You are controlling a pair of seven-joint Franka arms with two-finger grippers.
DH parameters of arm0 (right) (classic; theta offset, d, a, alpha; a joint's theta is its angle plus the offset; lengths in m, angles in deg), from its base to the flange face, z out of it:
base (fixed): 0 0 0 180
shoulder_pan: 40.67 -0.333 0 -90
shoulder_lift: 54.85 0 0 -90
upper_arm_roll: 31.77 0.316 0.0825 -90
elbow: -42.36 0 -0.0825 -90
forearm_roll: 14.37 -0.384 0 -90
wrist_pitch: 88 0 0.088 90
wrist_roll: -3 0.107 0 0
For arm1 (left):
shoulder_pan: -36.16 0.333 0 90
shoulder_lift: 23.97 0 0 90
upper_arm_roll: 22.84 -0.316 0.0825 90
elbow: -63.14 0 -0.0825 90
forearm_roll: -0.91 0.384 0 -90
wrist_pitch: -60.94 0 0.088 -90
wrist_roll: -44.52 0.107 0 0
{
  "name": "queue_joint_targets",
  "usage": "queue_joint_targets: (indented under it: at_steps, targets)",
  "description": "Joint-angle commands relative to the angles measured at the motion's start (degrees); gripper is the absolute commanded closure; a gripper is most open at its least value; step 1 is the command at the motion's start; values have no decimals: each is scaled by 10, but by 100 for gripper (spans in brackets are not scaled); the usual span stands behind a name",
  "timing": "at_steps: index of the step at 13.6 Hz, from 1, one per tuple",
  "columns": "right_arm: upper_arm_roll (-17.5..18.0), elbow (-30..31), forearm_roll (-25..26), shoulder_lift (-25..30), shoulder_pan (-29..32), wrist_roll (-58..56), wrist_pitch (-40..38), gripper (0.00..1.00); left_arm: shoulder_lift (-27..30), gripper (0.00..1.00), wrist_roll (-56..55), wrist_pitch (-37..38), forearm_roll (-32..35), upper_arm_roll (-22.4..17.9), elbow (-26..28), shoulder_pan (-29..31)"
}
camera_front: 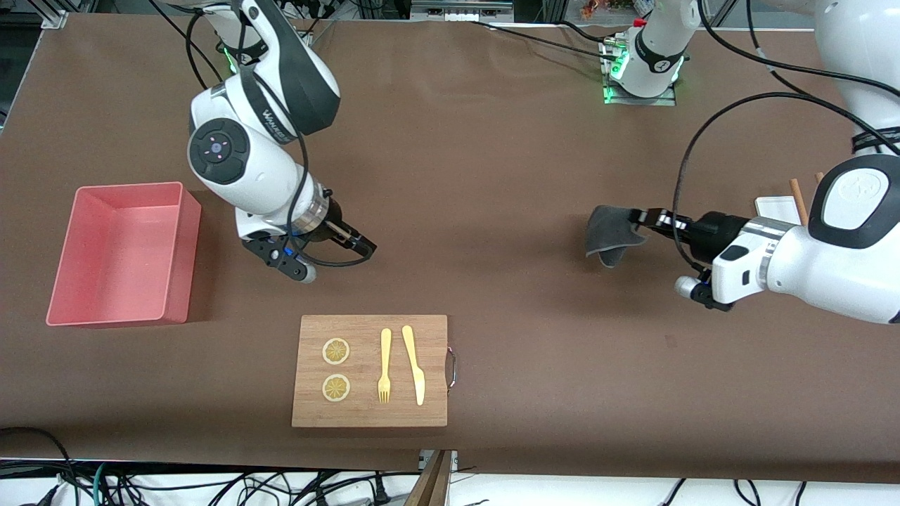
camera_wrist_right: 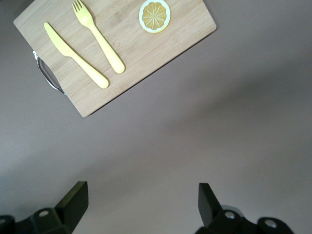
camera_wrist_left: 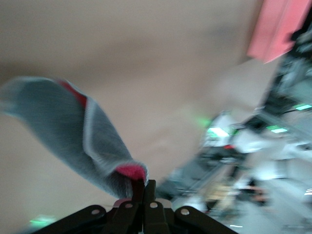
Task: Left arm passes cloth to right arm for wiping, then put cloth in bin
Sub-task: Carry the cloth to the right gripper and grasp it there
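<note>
My right gripper grabs the cloth by its loose grey end (camera_front: 605, 239) hanging from my left gripper next, to take over the wiping.
The cloth (camera_front: 613, 234) hangs in the air, dark grey face outward, over the bare table toward the left arm's end. My left gripper (camera_front: 638, 217) is shut on its edge. In the left wrist view the cloth (camera_wrist_left: 63, 131) droops from the closed left gripper (camera_wrist_left: 145, 184), with a magenta patch showing at the pinch. My right gripper (camera_front: 360, 245) hovers open over the table behind the board, to the right of the bin (camera_front: 176, 242), nothing between its fingers. The right gripper (camera_wrist_right: 141, 192) shows wide open above brown table. The salmon-pink bin stands empty at the right arm's end.
A wooden cutting board (camera_front: 370, 414) lies near the front camera, carrying two lemon slices (camera_front: 336, 351), a yellow fork (camera_front: 384, 365) and a yellow knife (camera_front: 415, 364). A small white tray (camera_front: 777, 207) with wooden sticks sits by the left arm.
</note>
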Motion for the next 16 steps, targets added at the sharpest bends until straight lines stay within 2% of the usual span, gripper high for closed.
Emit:
queue_joint_targets:
  at_steps: [1,4,6,8,11,16]
  targets:
    - [-3,-9,-14,-4,-10,28,1,0,-12,100,-191,-72,-82,-7,-17,-74]
    - [-3,-9,-26,-3,-12,43,-7,0,-15,100,-311,-213,-171,-7,-11,-193]
    - [-3,-9,-58,-2,-12,45,-19,0,-17,100,-402,-334,-182,-8,-11,-263]
    - [-3,-9,-70,-1,-12,43,-50,0,-30,100,-434,-434,-208,-7,-11,-308]
    - [-3,-9,-70,2,-9,34,-103,0,-37,100,-435,-461,-220,-8,-12,-326]
    - [-3,-8,-70,0,-10,9,-136,0,-34,100,-446,-460,-220,-8,-11,-320]
